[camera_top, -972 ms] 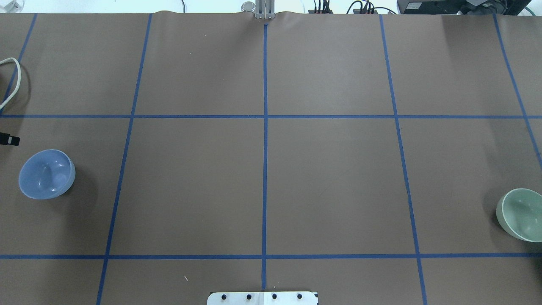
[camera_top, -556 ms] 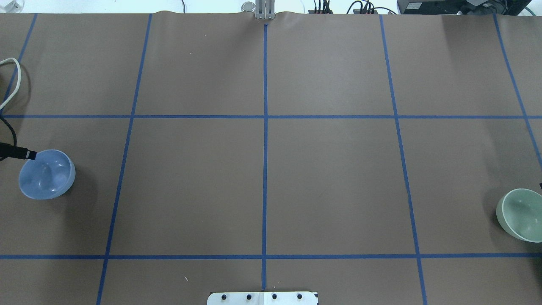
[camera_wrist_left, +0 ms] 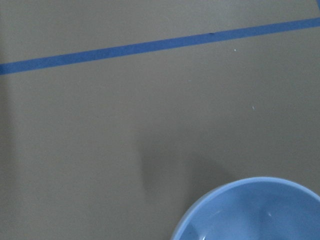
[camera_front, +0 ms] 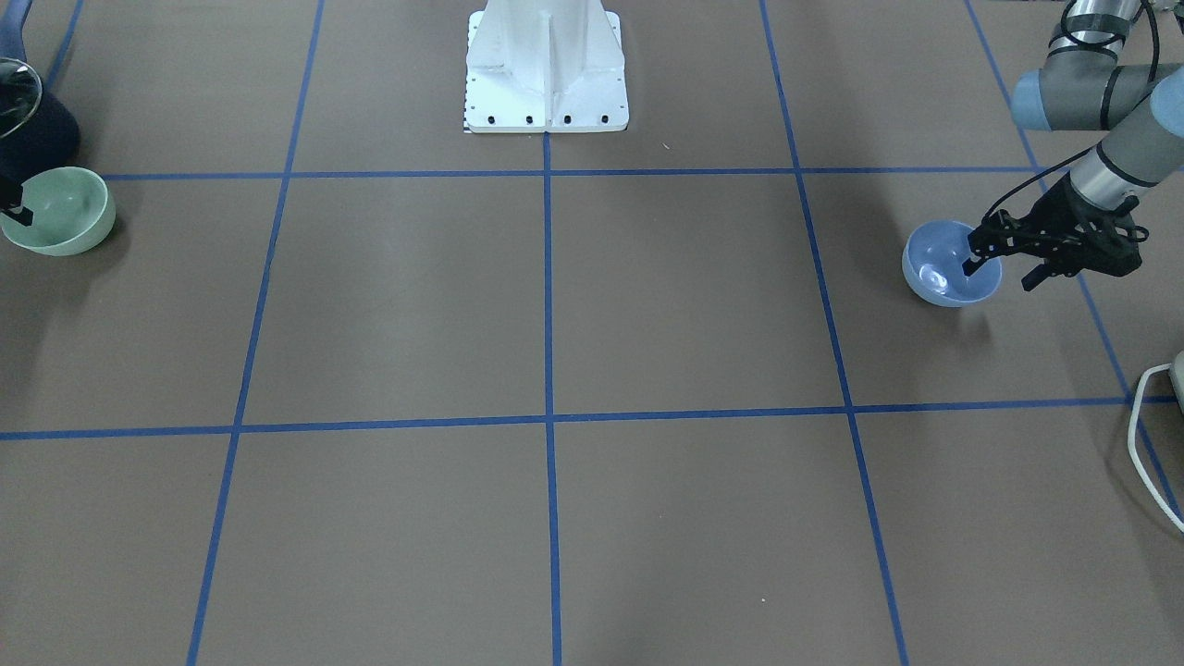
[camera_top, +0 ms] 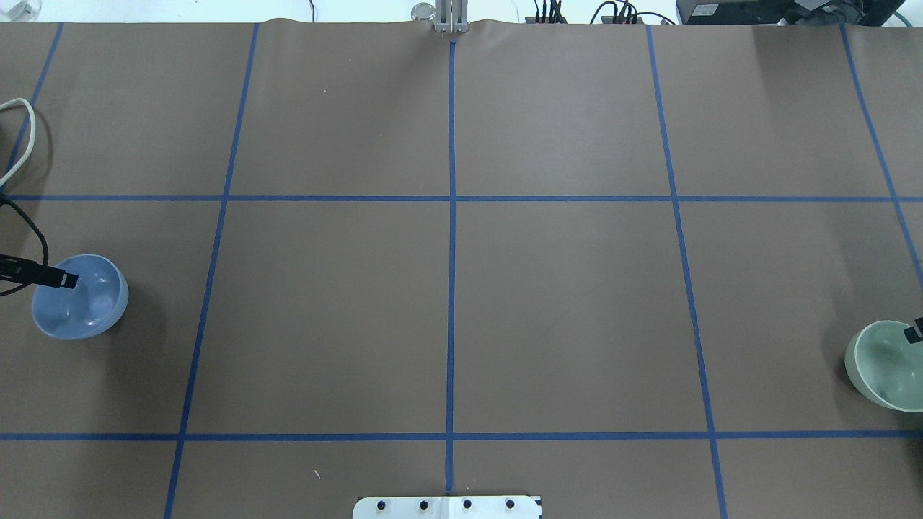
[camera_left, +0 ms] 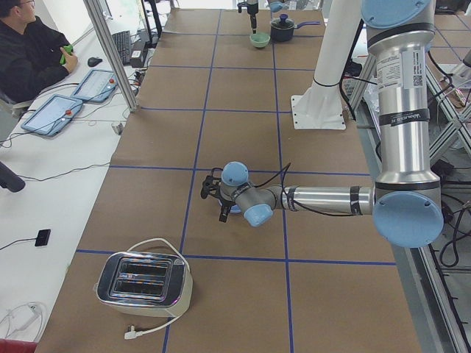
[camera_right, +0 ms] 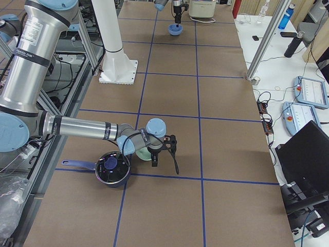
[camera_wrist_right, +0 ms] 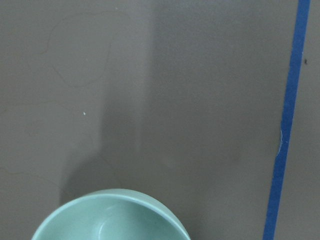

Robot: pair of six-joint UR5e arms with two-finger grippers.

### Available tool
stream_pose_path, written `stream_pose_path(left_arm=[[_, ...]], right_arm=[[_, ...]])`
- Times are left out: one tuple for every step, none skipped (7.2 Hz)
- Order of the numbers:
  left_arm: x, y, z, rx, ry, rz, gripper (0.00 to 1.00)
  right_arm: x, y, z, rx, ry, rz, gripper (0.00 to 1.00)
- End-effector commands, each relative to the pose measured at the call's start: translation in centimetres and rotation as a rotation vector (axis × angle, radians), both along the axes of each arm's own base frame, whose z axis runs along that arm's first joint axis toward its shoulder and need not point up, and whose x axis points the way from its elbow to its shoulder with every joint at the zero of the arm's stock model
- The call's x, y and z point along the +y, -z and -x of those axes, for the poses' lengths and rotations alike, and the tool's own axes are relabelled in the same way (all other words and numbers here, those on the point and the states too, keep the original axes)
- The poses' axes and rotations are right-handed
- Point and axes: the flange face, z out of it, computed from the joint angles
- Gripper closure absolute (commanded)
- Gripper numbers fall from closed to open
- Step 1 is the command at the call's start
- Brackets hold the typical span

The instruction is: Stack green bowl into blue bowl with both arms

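Observation:
The fingers of my left gripper straddle the blue bowl's rim point(camera_front: 997, 277) point(camera_wrist_left: 202, 204) inside and outside, so it is time to close. Closing now would catch it.
The blue bowl point(camera_top: 79, 297) sits at the table's left edge, also in the front view point(camera_front: 951, 264) and the left wrist view point(camera_wrist_left: 255, 212). My left gripper point(camera_front: 999, 274) is open and still above its outer rim, one fingertip point(camera_top: 68, 279) over the bowl and one outside. The green bowl point(camera_top: 885, 364) sits at the right edge, also in the front view point(camera_front: 57, 211) and the right wrist view point(camera_wrist_right: 110, 217). My right gripper point(camera_right: 165, 163) is open over its rim, with one fingertip point(camera_top: 913, 332) showing above the bowl.
A dark lidded pot point(camera_right: 112, 169) stands right beside the green bowl. A toaster point(camera_left: 143, 283) and its white cable point(camera_top: 18, 137) lie beyond the blue bowl. The white pedestal base point(camera_front: 546, 65) stands at the robot's side of the table.
The left fingertip has moved in from the left edge and over the blue bowl. The right fingertip has come into view over the green bowl. Neither bowl has moved.

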Motion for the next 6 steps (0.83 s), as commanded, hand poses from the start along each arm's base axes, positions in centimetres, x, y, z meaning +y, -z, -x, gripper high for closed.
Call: stream_pose_path(left_arm=[[-0.1, -0.2, -0.2, -0.002, -0.004, 0.001, 0.03], [0.0, -0.3, -0.2, -0.005, -0.006, 0.005, 0.03], [0.0, -0.4, -0.3, -0.005, -0.006, 0.005, 0.03], [0.0, -0.5, -0.2, -0.006, -0.006, 0.007, 0.13], [0.0, -0.4, -0.3, -0.004, -0.005, 0.006, 0.28], [0.0, -0.3, -0.3, -0.003, -0.004, 0.006, 0.49]], right_arm=[[0.3, -0.8, 0.9, 0.014, 0.024, 0.003, 0.00], [0.4, -0.9, 1.1, 0.015, 0.031, 0.007, 0.01], [0.6, -1.5, 1.2, 0.018, 0.037, 0.015, 0.03], [0.7, -1.8, 1.1, 0.020, 0.036, 0.016, 0.14], [0.7, -1.8, 1.1, 0.018, 0.038, 0.014, 0.34], [0.7, -1.8, 1.1, 0.018, 0.038, 0.014, 0.62]])
